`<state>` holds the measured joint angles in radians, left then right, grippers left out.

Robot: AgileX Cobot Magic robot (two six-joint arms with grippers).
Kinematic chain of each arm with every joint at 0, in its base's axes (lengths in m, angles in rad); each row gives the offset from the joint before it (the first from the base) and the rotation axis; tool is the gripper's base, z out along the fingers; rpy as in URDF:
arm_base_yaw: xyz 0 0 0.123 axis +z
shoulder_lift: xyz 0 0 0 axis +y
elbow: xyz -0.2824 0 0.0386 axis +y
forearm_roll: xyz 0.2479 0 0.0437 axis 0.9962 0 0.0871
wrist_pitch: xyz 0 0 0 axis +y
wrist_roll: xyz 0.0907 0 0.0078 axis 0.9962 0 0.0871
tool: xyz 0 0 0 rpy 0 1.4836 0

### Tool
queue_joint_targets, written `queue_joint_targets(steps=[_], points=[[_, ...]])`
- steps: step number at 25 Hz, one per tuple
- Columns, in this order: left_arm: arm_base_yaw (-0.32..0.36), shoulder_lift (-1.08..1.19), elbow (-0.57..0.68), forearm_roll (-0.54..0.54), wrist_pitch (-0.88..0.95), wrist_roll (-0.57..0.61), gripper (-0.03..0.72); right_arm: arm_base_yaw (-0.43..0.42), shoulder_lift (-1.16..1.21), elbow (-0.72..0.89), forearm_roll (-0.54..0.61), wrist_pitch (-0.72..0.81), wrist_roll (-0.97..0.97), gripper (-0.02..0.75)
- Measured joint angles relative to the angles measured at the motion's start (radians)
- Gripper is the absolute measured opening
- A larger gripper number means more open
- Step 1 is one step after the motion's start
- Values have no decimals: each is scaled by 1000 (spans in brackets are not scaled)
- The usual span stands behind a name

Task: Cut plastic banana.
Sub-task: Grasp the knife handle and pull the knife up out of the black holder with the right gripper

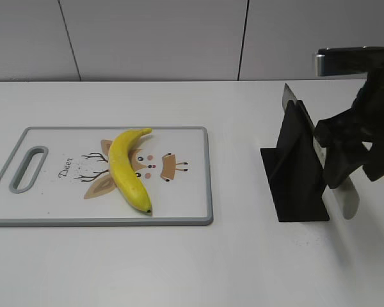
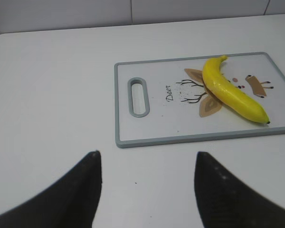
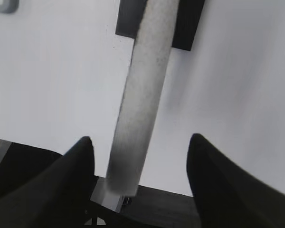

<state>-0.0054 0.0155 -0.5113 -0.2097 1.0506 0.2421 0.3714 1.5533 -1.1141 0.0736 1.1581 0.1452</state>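
The right gripper grips the knife by its silver handle next, since the knife's bare blade tip (image 1: 288, 95) sticks up behind the black stand.
A yellow plastic banana (image 1: 129, 167) lies diagonally on a white cutting board (image 1: 51, 198) with a deer print; both also show in the left wrist view, the banana (image 2: 230, 90) on the board (image 2: 152, 128). A knife with a silver handle (image 1: 347, 198) rests in a black stand (image 1: 294, 173) at the right. My right gripper (image 1: 338, 157) is open around the handle (image 3: 145, 80), which runs between the two fingers (image 3: 137, 142) nearer the left one. My left gripper (image 2: 147, 154) is open and empty above bare table in front of the board.
The board has a grey rim and a handle slot (image 1: 27, 169) at its left end. The knife blade tip (image 1: 289, 97) sticks up behind the stand. In the right wrist view, the table's front edge (image 3: 180, 197) lies just below the handle's end.
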Motion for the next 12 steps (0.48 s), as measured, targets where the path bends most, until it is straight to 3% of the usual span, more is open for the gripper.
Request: queue_joint_targets(steps=[8,10,12], points=[[0,0,0,0,0,0,589,0,118,0,16,-46,11,484],[0,0,0,0,0,0,589,0,130,0,18,-45,24,458],[0,0,0,0,0,0,589,0,135,0,20,-41,35,375]])
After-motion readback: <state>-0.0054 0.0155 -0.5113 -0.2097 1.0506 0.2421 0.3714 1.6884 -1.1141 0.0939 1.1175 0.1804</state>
